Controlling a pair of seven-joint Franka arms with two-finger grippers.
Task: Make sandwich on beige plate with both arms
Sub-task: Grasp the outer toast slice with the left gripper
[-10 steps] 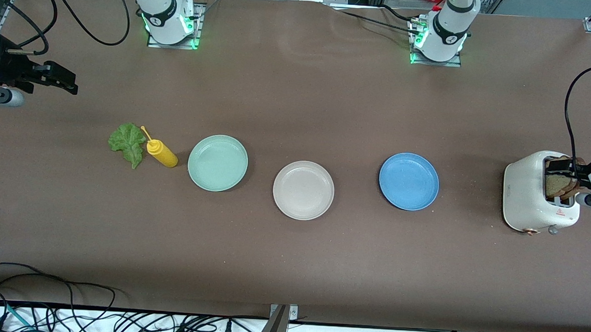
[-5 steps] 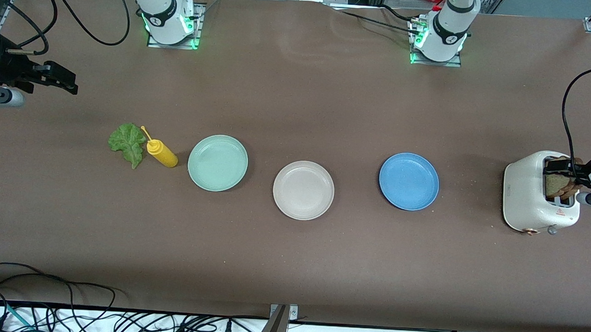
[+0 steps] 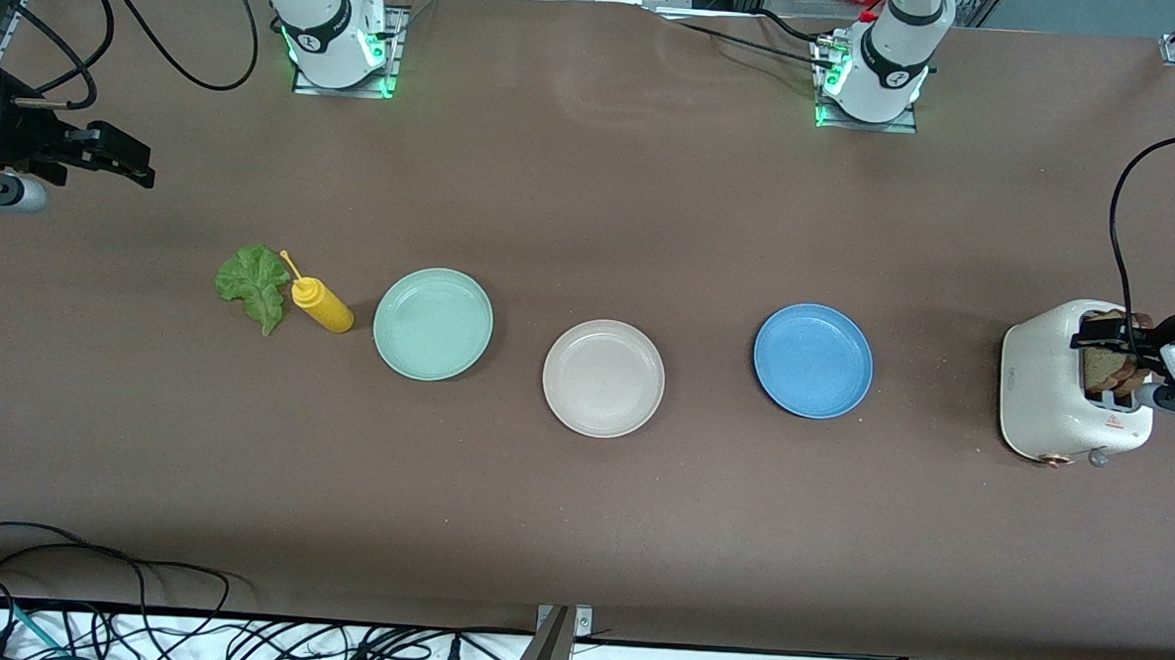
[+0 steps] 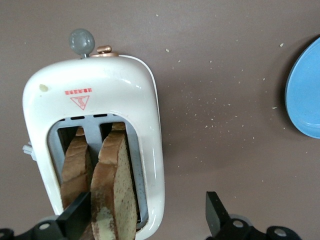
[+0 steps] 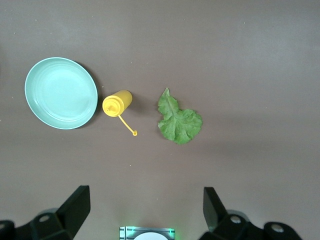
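Observation:
Next, my left gripper grabs a bread slice by its crust edge (image 4: 107,180) poking from the toaster. That slice starts the sandwich on the beige plate.
The beige plate (image 3: 603,377) sits bare at mid-table between a mint-green plate (image 3: 433,323) and a blue plate (image 3: 812,360). No sandwich is in view. Two brown bread slices (image 4: 114,185) stand in a white toaster (image 3: 1051,390) at the left arm's end. A lettuce leaf (image 3: 252,284) lies flat at the right arm's end. My left gripper (image 4: 146,215) hangs open over the toaster, one finger (image 4: 77,217) above the gap between the slices, the other outside the toaster wall. My right gripper (image 5: 145,207) waits open, high over the table near the lettuce (image 5: 179,120).
A yellow squeeze bottle (image 3: 321,303) stands upright between the lettuce and the mint-green plate (image 5: 61,93). Crumbs dot the table between the toaster (image 4: 125,100) and the blue plate (image 4: 305,95). Both arm bases stand along the table edge farthest from the front camera.
My left gripper has edged slightly across the toaster top over the bread. The right arm and everything on the table have stayed put.

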